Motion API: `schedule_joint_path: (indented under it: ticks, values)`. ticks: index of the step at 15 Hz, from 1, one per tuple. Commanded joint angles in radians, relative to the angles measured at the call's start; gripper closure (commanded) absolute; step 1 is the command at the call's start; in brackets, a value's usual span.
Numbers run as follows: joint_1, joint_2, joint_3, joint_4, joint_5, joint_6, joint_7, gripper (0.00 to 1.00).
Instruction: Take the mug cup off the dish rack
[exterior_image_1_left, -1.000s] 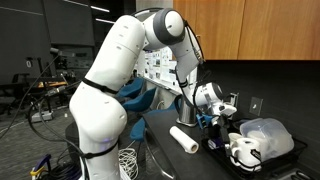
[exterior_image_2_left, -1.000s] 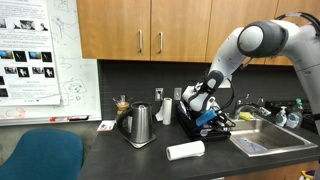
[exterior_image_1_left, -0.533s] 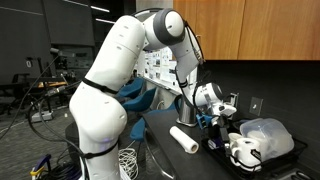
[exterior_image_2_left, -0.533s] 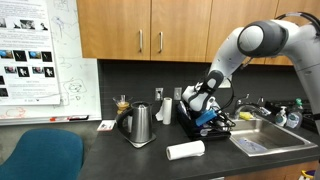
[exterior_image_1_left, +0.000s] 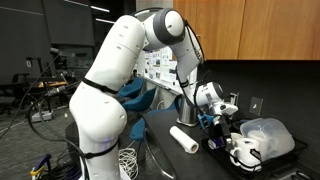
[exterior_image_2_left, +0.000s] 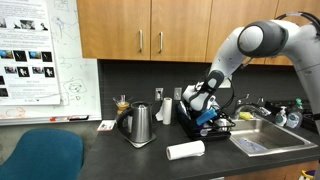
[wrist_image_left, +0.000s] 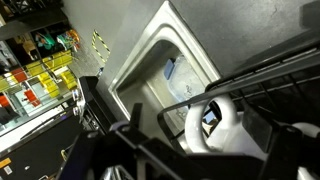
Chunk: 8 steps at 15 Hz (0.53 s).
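Note:
The gripper isn't ready to close yet: its open fingers stop short of having the white handle's whole loop between them, so it needs to move about 3 cm to the right and about 1 cm back toward its base first, then close on the handle.
In the wrist view the mug cup (wrist_image_left: 216, 122) fills the lower middle. It is white, with its looped handle turned toward the camera. It lies among the black wires of the dish rack (wrist_image_left: 262, 72). My gripper (wrist_image_left: 210, 152) hangs just above it, and its dark, blurred fingers stand apart on either side of the mug without clamping it. In both exterior views the gripper (exterior_image_1_left: 214, 108) (exterior_image_2_left: 204, 108) is lowered into the dish rack (exterior_image_1_left: 222, 143) (exterior_image_2_left: 203, 128) on the dark counter. In the first the mug shows in front of the hand.
A paper towel roll (exterior_image_1_left: 183, 138) (exterior_image_2_left: 185, 150) lies in front of the rack. A steel kettle (exterior_image_2_left: 140, 125) stands beside it, and the sink (exterior_image_2_left: 265, 137) (wrist_image_left: 160, 70) is on the other side. A clear plastic container (exterior_image_1_left: 268, 135) and the white mug (exterior_image_1_left: 240, 150) sit at the rack's end.

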Motion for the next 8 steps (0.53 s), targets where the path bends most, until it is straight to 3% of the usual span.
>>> schedule_joint_path:
  ticks: [1,8]
  values:
    - [0.006,-0.008,-0.011,0.006,-0.031,-0.002,0.026,0.0]
    - [-0.001,0.001,-0.012,0.006,-0.026,0.001,0.026,0.0]
